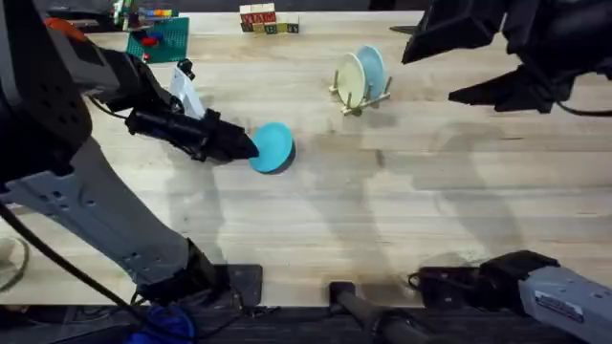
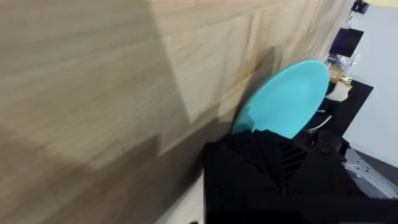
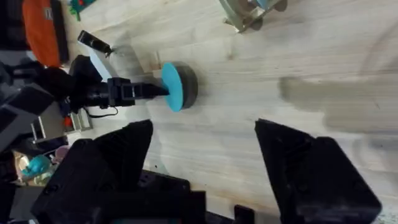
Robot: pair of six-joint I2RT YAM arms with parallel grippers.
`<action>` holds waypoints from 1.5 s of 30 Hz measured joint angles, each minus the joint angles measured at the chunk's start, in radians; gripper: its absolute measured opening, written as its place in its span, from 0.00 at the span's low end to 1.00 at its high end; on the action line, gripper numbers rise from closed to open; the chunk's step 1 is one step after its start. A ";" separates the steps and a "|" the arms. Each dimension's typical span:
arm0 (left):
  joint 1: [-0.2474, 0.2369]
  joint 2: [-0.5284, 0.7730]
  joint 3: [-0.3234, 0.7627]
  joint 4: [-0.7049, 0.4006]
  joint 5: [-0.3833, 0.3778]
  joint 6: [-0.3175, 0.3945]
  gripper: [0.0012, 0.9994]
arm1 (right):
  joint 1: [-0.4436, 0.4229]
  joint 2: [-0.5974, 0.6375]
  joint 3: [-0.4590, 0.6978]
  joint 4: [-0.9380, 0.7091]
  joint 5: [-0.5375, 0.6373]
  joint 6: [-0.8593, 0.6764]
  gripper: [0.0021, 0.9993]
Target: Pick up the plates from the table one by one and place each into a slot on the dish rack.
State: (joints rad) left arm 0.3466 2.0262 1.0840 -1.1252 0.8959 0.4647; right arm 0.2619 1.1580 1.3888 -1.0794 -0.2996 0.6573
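Note:
I will use my right gripper to grab the cyan-blue plate (image 1: 273, 146) by its free rim opposite my left gripper. The black fingers of my left gripper already crowd the plate's other rim.
The bright cyan-blue plate (image 1: 273, 146) is left of the table's (image 1: 382, 210) middle, tilted on edge just above the wood. My left gripper (image 1: 246, 145) is shut on its near rim. In the left wrist view the plate (image 2: 286, 99) sticks out past my black fingers (image 2: 267, 155) and casts a shadow. The dish rack (image 1: 361, 96) stands at the back centre with a cream-yellow plate (image 1: 350, 78) and a pale blue plate (image 1: 372, 69) upright in its slots. My right gripper (image 1: 428, 76) hangs high at the back right, open and with nothing in it. The right wrist view shows the plate (image 3: 171, 87), the left gripper (image 3: 146, 91) and the rack (image 3: 249, 15).
A green brick baseplate (image 1: 158, 40) with a few bricks lies at the back left. Small wooden letter blocks (image 1: 268, 19) sit along the back edge. An orange object (image 3: 40, 28) lies beyond the table's left side.

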 joint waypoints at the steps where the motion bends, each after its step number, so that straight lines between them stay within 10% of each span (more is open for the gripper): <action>1: 0.000 0.000 0.000 0.000 0.000 0.000 0.04 | 0.000 0.000 0.000 0.000 0.000 -0.004 0.99; 16: 0.000 0.000 0.000 0.000 0.000 0.000 0.04 | 0.020 0.044 -0.032 0.027 -0.005 -0.086 0.99; 45: 0.000 0.000 0.000 0.000 0.000 0.000 0.04 | 0.362 0.476 -0.087 0.437 -0.038 -0.085 0.99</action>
State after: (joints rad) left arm 0.3466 2.0262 1.0840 -1.1252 0.8963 0.4648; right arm 0.6243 1.6336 1.3022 -0.6426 -0.3374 0.5726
